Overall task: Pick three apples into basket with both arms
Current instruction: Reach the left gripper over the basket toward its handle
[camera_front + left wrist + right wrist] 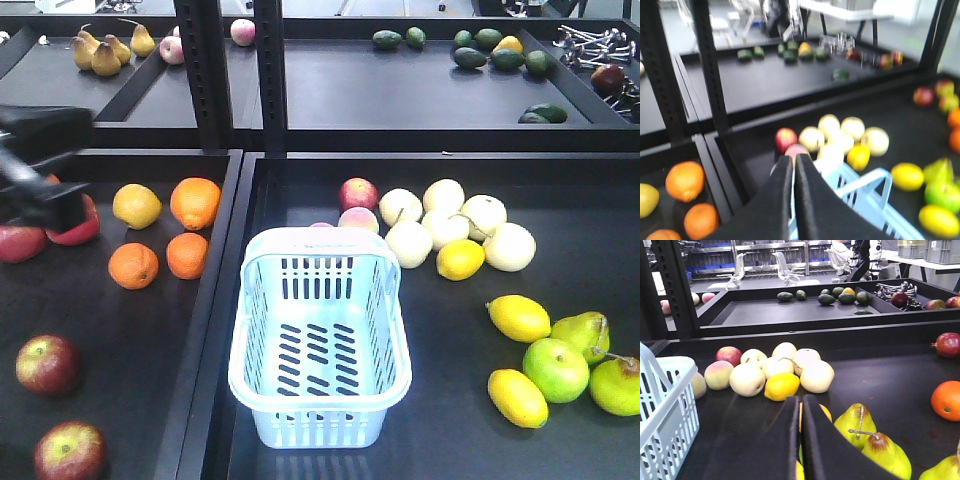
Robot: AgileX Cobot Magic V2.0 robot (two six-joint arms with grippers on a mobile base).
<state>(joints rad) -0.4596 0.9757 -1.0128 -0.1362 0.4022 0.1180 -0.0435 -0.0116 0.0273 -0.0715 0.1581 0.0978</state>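
Note:
Next, my left gripper grabs the basket (pixel 392 340) by its handle (pixel 251 320), to carry it over for picking three apples into the pale blue basket.
The pale blue basket (pixel 392 340) stands empty in the middle, on the right tray's left side. Two dark maroon apples (pixel 47 363) (pixel 68 452) lie at the front of the left tray. Two more red apples (pixel 20 243) (pixel 82 228) lie farther back, partly behind my left arm (pixel 40 205). My left gripper (pixel 794 158) is shut with nothing in it, high above the basket's (pixel 860 195) near-left corner; this view is blurred. My right gripper (pixel 800 398) is also shut on nothing, in front of the lemons and pears. It does not show in the front view.
Oranges (pixel 195 202) and a lemon (pixel 137 205) share the left tray. Behind the basket lie a pinkish-red apple (pixel 358 193), pale pears (pixel 445 225) and a lemon (pixel 460 259). Lemons (pixel 518 318) and green pears (pixel 556 368) sit at the right. Black posts (pixel 270 75) stand behind.

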